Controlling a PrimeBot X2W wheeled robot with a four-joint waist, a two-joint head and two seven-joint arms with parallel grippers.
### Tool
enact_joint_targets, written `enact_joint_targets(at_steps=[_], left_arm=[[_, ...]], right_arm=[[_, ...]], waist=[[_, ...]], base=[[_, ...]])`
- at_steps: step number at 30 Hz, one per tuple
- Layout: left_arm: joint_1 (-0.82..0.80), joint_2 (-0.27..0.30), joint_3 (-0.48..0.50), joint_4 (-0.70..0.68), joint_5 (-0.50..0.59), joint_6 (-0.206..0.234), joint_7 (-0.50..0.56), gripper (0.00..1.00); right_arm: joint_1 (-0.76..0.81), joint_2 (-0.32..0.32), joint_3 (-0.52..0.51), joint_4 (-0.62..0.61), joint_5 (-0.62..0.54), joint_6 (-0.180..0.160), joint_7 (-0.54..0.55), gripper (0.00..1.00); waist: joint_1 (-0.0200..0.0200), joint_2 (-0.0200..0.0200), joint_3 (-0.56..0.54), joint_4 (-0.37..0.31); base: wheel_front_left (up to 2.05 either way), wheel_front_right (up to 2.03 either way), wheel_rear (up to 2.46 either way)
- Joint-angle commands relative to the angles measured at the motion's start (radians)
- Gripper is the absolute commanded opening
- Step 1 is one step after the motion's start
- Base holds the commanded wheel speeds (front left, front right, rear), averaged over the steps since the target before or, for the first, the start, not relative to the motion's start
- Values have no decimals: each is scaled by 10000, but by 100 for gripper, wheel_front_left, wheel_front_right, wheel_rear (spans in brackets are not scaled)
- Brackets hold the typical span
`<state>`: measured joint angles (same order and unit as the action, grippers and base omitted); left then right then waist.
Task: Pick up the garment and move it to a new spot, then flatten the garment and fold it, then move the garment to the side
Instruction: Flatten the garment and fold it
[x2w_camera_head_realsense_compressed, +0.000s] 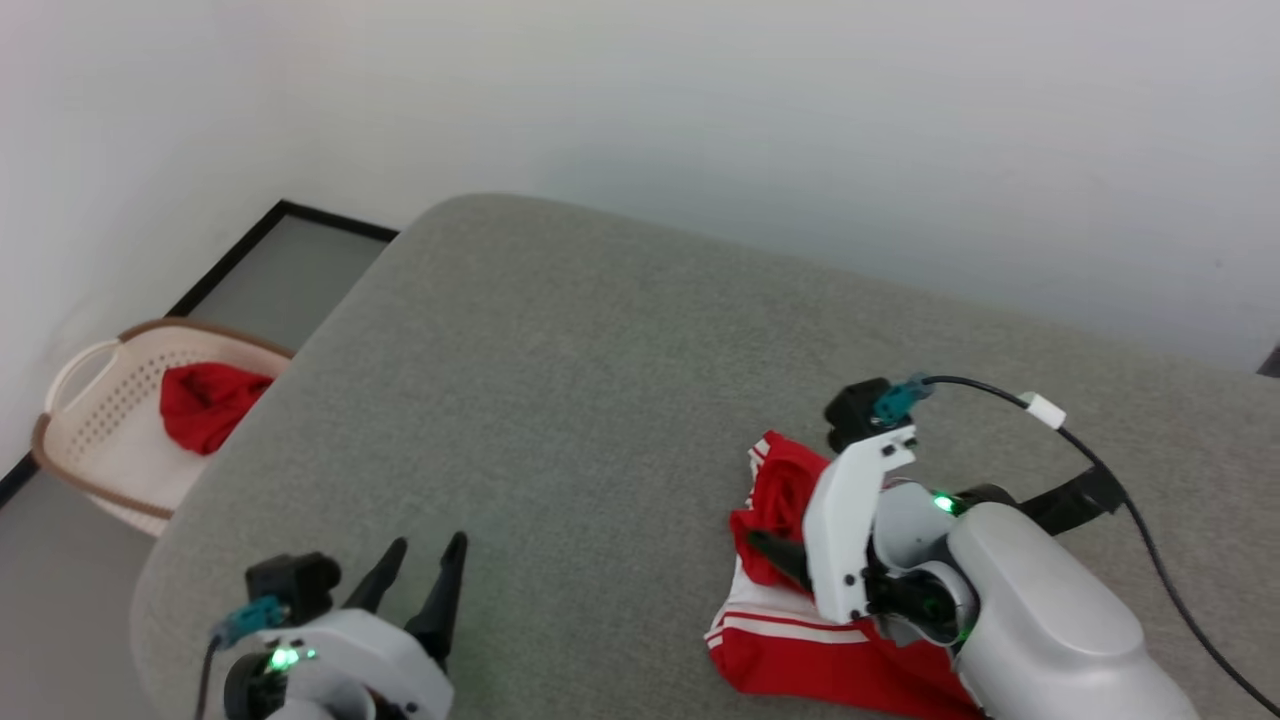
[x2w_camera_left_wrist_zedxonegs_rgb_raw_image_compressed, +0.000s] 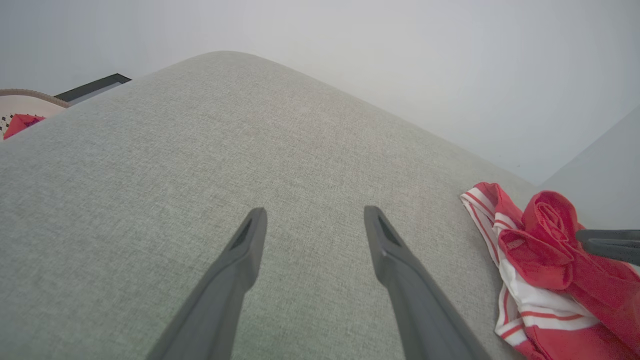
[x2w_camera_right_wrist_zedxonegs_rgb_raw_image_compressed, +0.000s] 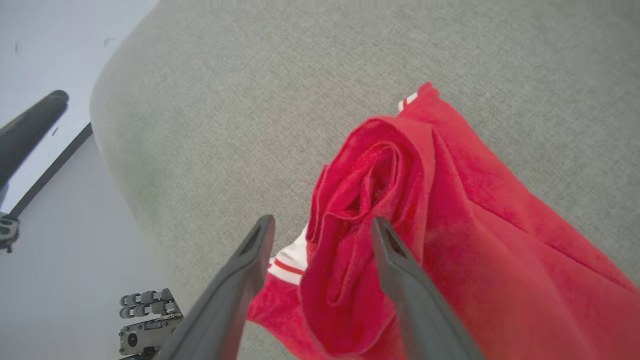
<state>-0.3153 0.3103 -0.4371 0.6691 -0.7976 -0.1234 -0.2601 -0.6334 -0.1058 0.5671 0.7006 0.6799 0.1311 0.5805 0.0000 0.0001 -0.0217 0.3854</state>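
The right gripper will next move away from the rolled red fold (x2w_camera_head_realsense_compressed: 787, 494) and then grab the garment by its right edge to move it to the side, as the cloth is already folded into a small bundle.
The garment (x2w_camera_head_realsense_compressed: 790, 655), red with white and red-striped trim, lies folded into a small bundle on the grey padded surface (x2w_camera_head_realsense_compressed: 600, 380) at the right. My right gripper (x2w_camera_right_wrist_zedxonegs_rgb_raw_image_compressed: 322, 222) points down at it, its jaws spread wide. A rolled red fold of the garment (x2w_camera_right_wrist_zedxonegs_rgb_raw_image_compressed: 475, 200) stands loosely between the fingers (x2w_camera_right_wrist_zedxonegs_rgb_raw_image_compressed: 400, 270). In the head view one dark finger (x2w_camera_head_realsense_compressed: 775, 555) of that gripper shows against the cloth. My left gripper (x2w_camera_head_realsense_compressed: 428, 545) hovers open over bare surface at the lower left, well apart from the garment (x2w_camera_left_wrist_zedxonegs_rgb_raw_image_compressed: 545, 235). Nothing is between the left gripper's (x2w_camera_left_wrist_zedxonegs_rgb_raw_image_compressed: 315, 212) fingers.
A cream laundry basket (x2w_camera_head_realsense_compressed: 70, 380) with a plain red cloth (x2w_camera_head_realsense_compressed: 205, 400) in it stands on the floor off the surface's left edge. A black cable (x2w_camera_head_realsense_compressed: 1100, 460) trails behind my right wrist. A pale wall runs along the far side.
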Motion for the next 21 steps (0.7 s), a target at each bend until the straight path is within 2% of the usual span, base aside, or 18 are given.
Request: enact_joint_targets(at_steps=[1, 5, 8, 9, 10, 15, 21], left_arm=[[184, 101, 66, 82, 60, -50, -46, 100], [328, 259, 297, 36, 37, -61, -45, 100], [573, 347, 634, -91, 73, -71, -47, 100], [715, 423, 854, -225, 172, -73, -48, 100], [715, 423, 854, -225, 172, -73, -48, 100], [1103, 447, 1479, -645, 602, 3, -48, 100], [1436, 369, 2252, -1266, 1376, 195, -47, 100]], right_arm=[[-101, -134, 274, -266, 251, -5, -139, 100], [-72, -537, 747, -1048, 577, -5, -465, 100], [113, -1199, 1269, -2135, 911, -5, -1001, 100], [302, -1765, 1492, -2915, 1043, -5, -1595, 100], [302, -1765, 1492, -2915, 1043, -5, -1595, 100], [737, -3107, 1590, -4104, 675, -6, -3706, 100], [1519, -4070, 1006, -4448, -269, -6, -6328, 100]], waist=[[0, -1, -217, -258], [0, -1, -330, -560], [0, -1, -394, -910], [0, -1, -426, -1153], [0, -1, -426, -1153], [0, -1, -432, -1763], [0, -1, -393, -2396]], base=[[0, 0, 0], [0, 0, 0], [0, 0, 0], [0, 0, 0], [0, 0, 0], [0, 0, 0], [0, 0, 0]])
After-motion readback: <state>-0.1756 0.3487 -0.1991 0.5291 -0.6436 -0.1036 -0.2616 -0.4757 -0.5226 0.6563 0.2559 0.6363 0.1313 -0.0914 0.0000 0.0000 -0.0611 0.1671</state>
